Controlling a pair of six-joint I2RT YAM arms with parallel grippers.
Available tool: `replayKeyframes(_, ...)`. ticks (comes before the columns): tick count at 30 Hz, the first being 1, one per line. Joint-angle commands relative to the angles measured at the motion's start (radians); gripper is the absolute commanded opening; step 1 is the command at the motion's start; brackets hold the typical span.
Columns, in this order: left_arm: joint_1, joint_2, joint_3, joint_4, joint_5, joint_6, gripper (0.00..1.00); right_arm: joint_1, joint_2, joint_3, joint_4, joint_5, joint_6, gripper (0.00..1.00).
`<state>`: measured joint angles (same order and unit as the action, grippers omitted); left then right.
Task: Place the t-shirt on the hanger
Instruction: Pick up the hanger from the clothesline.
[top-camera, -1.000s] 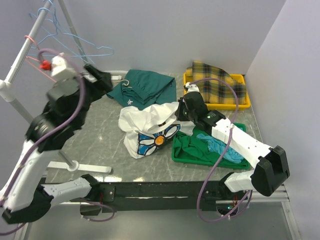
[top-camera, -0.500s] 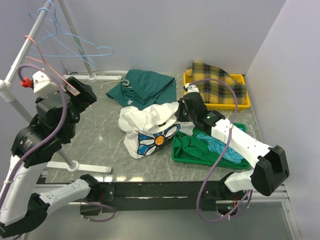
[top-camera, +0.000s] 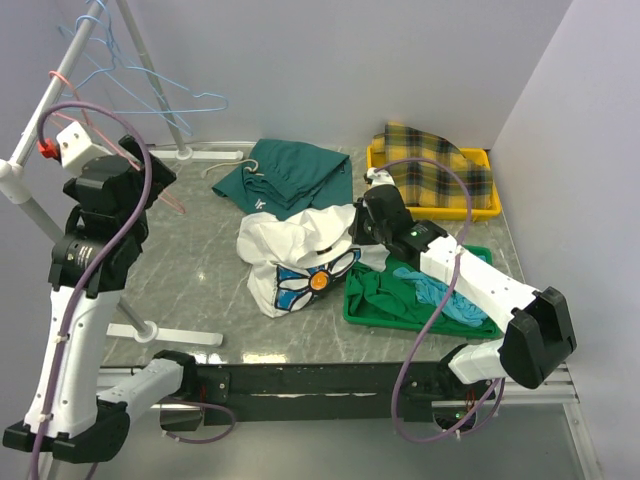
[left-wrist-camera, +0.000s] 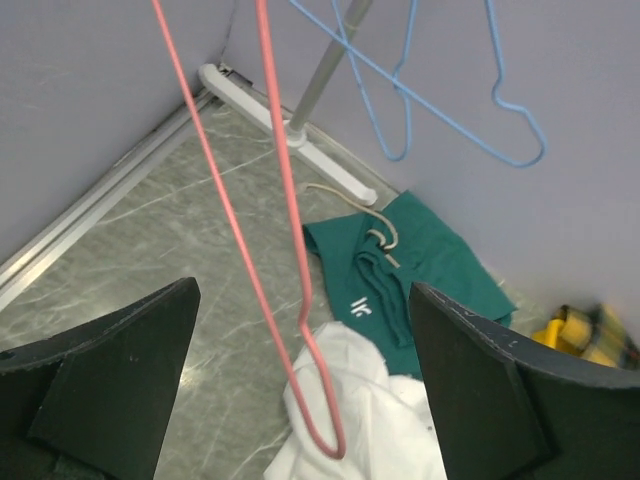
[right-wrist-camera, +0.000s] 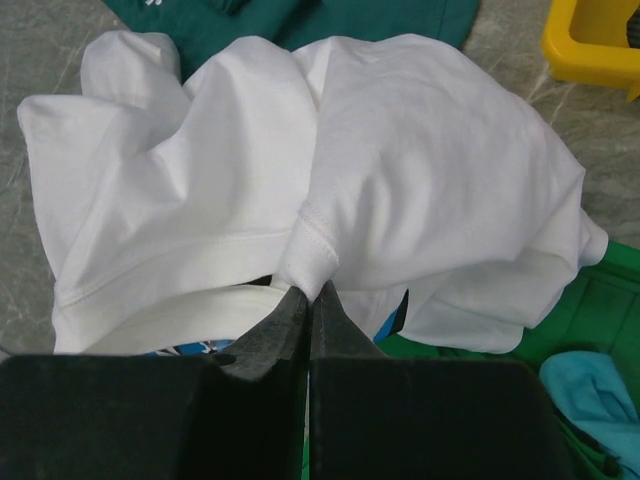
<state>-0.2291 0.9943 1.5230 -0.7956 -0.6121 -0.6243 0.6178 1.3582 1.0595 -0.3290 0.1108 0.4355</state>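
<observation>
Next, my left gripper grabs the pink-red wire hanger by one side wire above its lower bend, so the hanger's opposite side stays free to enter the t-shirt.
The white t-shirt (top-camera: 290, 243) lies crumpled mid-table, its blue flower print (top-camera: 318, 279) facing the near edge. My right gripper (top-camera: 357, 226) is shut on a bunched fold of the t-shirt (right-wrist-camera: 330, 170), jaws pinched together (right-wrist-camera: 310, 292). The pink-red wire hanger (left-wrist-camera: 285, 230) hangs down from above between my left gripper's wide-open fingers (left-wrist-camera: 120, 360) without touching them. Its lower bend dangles over the bare table left of the shirt (left-wrist-camera: 340, 400). My left gripper (top-camera: 148, 176) is raised at the far left beside the rack, with a bit of the hanger (top-camera: 172, 197) showing below it.
A metal clothes rack (top-camera: 40, 120) with light blue wire hangers (top-camera: 150, 95) stands at the far left, its foot (top-camera: 170, 335) on the table. A dark green garment (top-camera: 290, 175) lies behind the shirt. A yellow bin (top-camera: 480, 205) holds plaid cloth; a green tray (top-camera: 360, 310) holds clothes.
My left arm has swung back and to the left, toward the rack, and now stands more upright by the hanger. The right gripper and the t-shirt have stayed put.
</observation>
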Motion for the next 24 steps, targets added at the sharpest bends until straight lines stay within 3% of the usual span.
replayKeyframes(1, 0.069, 0.027, 0.005, 0.162, 0.155, 0.034, 0.91, 0.008, 0.01, 0.036, 0.002, -0.011, -0.017, 0.0)
replayKeyframes(10, 0.12, 0.081, -0.023, 0.237, 0.176, -0.003, 0.81, 0.011, 0.016, 0.059, -0.015, -0.007, -0.034, 0.0)
replayKeyframes(24, 0.122, 0.067, -0.133, 0.417, 0.184, -0.006, 0.56, 0.01, 0.009, 0.068, -0.031, -0.005, -0.047, 0.0)
